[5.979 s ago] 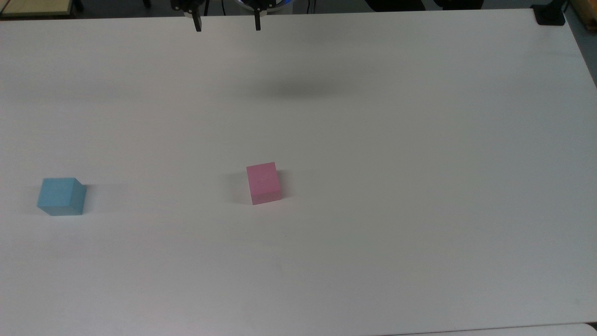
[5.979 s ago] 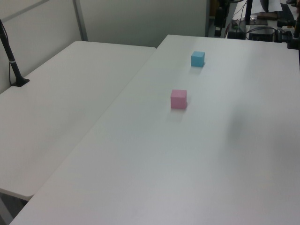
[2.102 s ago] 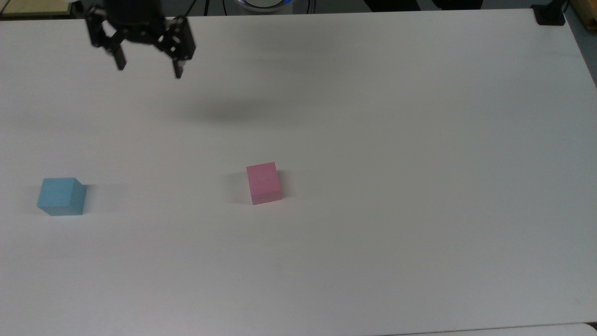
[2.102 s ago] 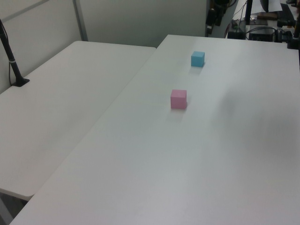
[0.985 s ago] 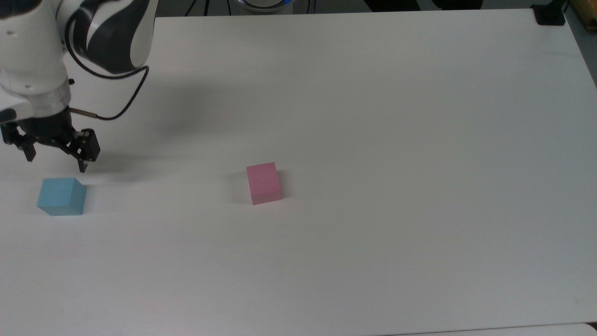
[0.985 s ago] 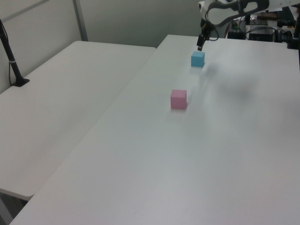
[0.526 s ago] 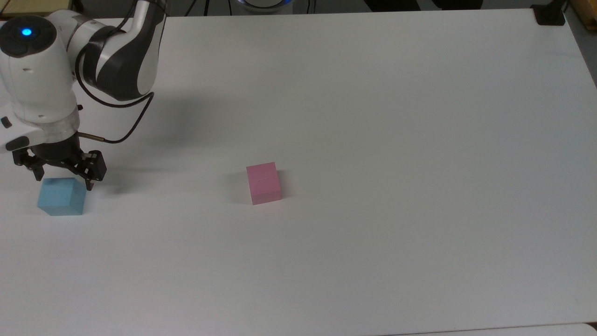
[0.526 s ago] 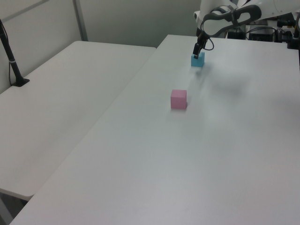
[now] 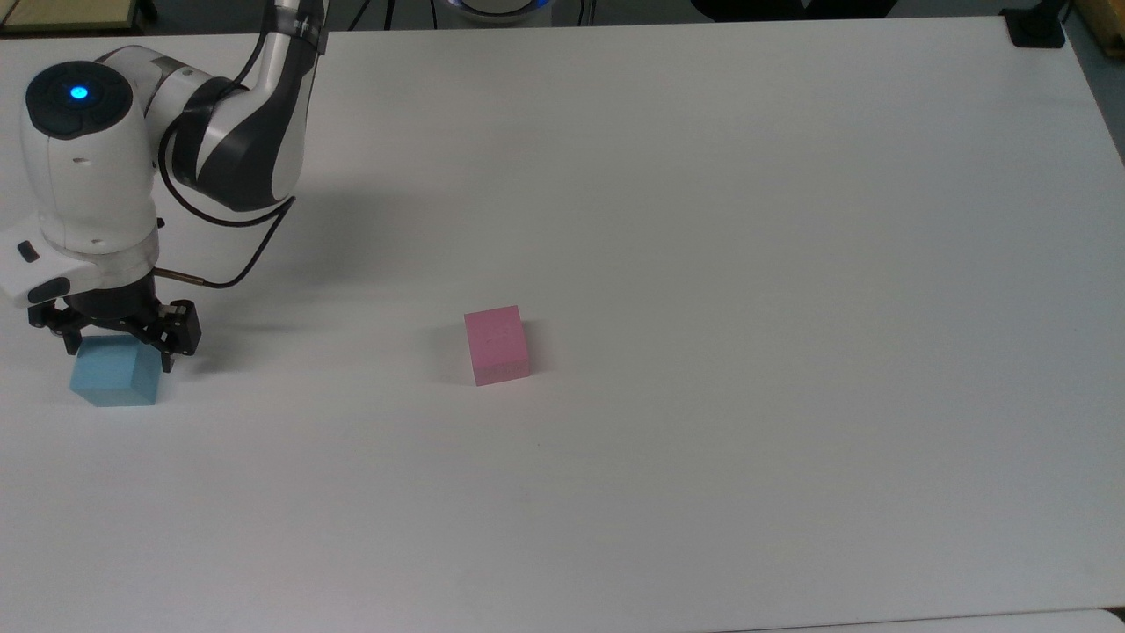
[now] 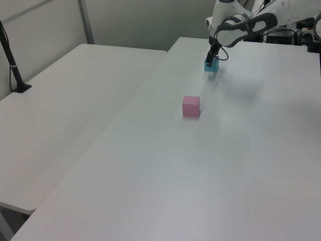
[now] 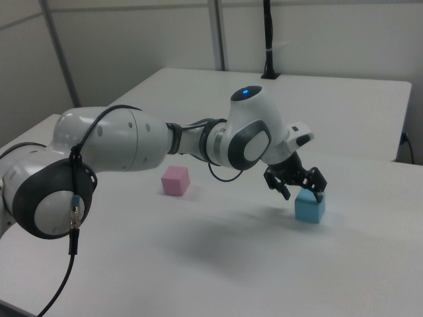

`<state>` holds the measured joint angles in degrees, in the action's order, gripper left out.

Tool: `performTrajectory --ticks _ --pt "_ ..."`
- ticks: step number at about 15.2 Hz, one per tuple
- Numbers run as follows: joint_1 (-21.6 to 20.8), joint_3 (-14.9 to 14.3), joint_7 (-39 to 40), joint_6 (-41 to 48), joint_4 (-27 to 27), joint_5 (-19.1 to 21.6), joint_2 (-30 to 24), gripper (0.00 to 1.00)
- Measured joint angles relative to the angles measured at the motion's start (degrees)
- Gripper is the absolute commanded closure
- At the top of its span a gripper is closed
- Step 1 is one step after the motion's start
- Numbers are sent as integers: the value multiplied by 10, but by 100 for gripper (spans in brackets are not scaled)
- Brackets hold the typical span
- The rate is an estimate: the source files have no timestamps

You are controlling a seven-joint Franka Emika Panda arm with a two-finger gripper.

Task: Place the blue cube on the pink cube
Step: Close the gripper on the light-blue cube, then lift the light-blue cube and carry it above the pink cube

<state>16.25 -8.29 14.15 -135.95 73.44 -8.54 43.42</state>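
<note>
I should grab the blue cube by its opposite sides next, so I can stack it squarely on the pink cube.
The blue cube rests on the white table at the top view's far left. My gripper is open just over it, one finger on each side of its top. The right view has the fingertips level with the top edge of the blue cube, straddled by the gripper. The pink cube stands alone near the table's middle, well to the right in the top view. In the left view the gripper hangs over the blue cube, beyond the pink cube.
A second white table adjoins on the left view's left, with a black post standing on it. A black base sits at the top view's upper right corner. The arm's body reaches in from the top view's upper left.
The arm swung from the top view's upper edge down to the far left. In the last half second the open gripper sank a little further over the blue cube. Both cubes stayed put.
</note>
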Motion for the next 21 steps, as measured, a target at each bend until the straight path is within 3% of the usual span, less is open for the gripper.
performTrajectory --ticks 3,7,9,17,21 --pt "1 -5 0 -8 0 -1 6 0" --pt "1 -12 -4 -21 0 -2 13 25" --pt "1 -12 -19 -21 0 -2 13 48" --pt "1 -12 -62 -21 -14 -2 -1 47" --pt "-1 -2 -70 49 -14 2 -65 47"
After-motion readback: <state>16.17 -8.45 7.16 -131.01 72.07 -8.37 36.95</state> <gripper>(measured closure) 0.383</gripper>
